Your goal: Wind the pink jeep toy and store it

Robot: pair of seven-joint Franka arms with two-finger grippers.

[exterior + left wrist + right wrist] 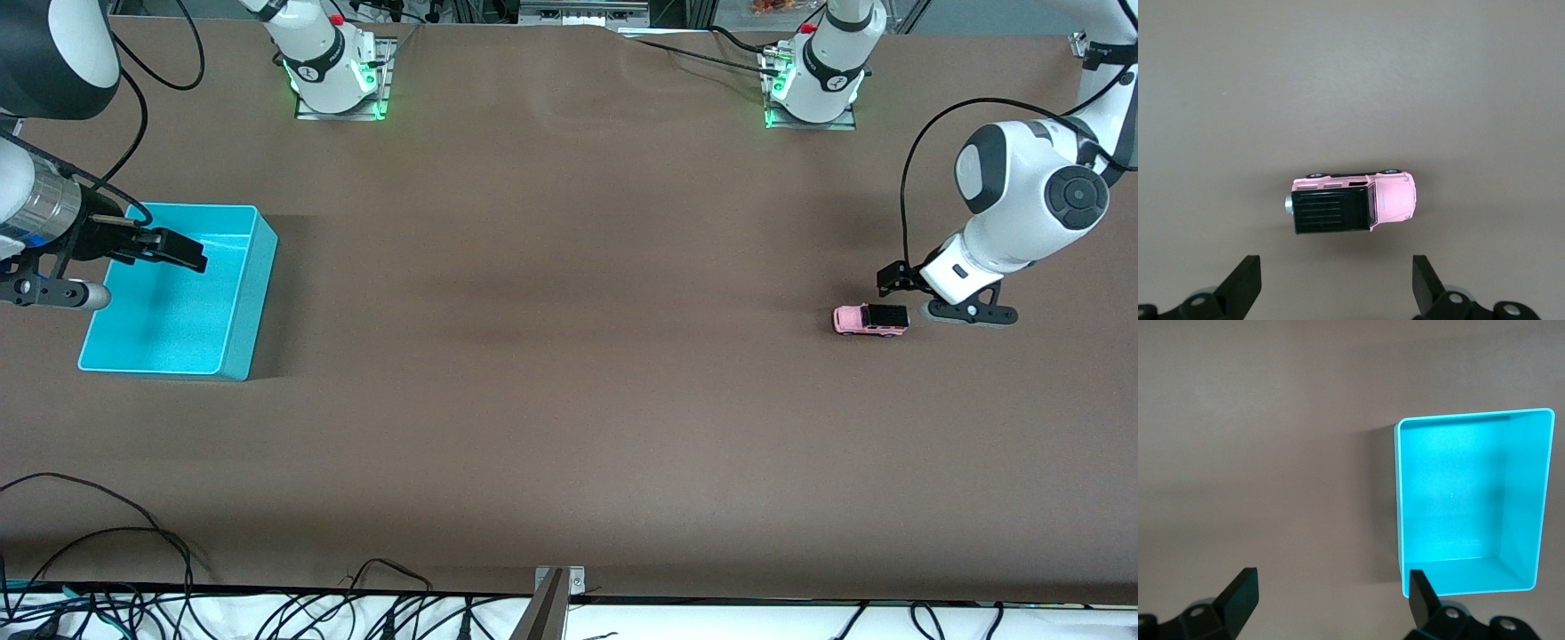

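Note:
The pink jeep toy has to be wound along the tabletop, so my left gripper needs to grab it next by its black roof section (886,316) (1331,210).
The pink jeep toy (869,320) stands on its wheels on the brown table toward the left arm's end, with a black roof section and a small silver knob at that end. My left gripper (969,313) hangs just beside it, toward the table's end, open and holding nothing. In the left wrist view the jeep (1351,203) lies ahead of the spread fingertips (1248,280), apart from them. My right gripper (44,293) hovers open over the inner edge of the turquoise bin (253,293). In the right wrist view one fingertip (1421,593) sits over the bin's corner.
The turquoise bin (1397,500) is empty and stands at the right arm's end of the table. Both arm bases (333,80) stand along the table edge farthest from the front camera. Cables (133,604) hang along the nearest edge.

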